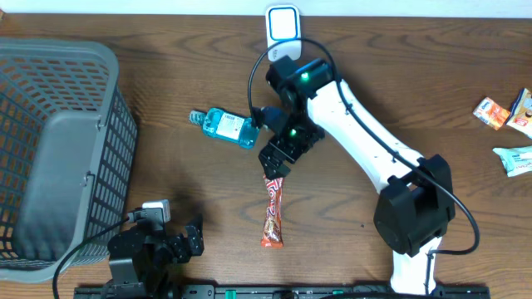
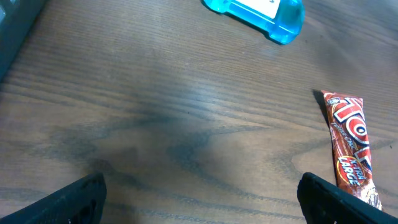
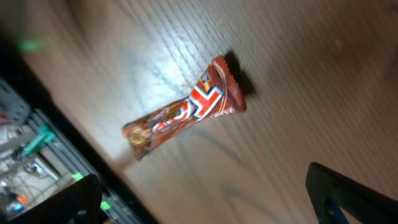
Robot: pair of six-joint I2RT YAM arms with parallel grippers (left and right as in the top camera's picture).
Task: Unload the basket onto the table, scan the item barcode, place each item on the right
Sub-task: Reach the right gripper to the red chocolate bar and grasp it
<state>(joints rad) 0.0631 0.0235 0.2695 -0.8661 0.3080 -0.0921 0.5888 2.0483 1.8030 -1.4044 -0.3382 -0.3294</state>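
I need to grab the candy bar near its far end with my right gripper next. Then the bar's length will stay free to turn over for scanning.
A red-brown candy bar lies lengthwise on the wooden table near the front middle, also seen as the bar and the bar. A blue clear bottle lies on its side behind it, and its edge shows as the bottle. A white scanner-like device stands at the back edge. My right gripper hangs open just above the bar's far end, with nothing between its fingers. My left gripper is open and empty at the front left, its fingers wide apart over bare wood.
A large grey mesh basket fills the left side. Several snack packets lie at the right edge. The right arm's white links cross the table's middle right. A black rail runs along the front edge.
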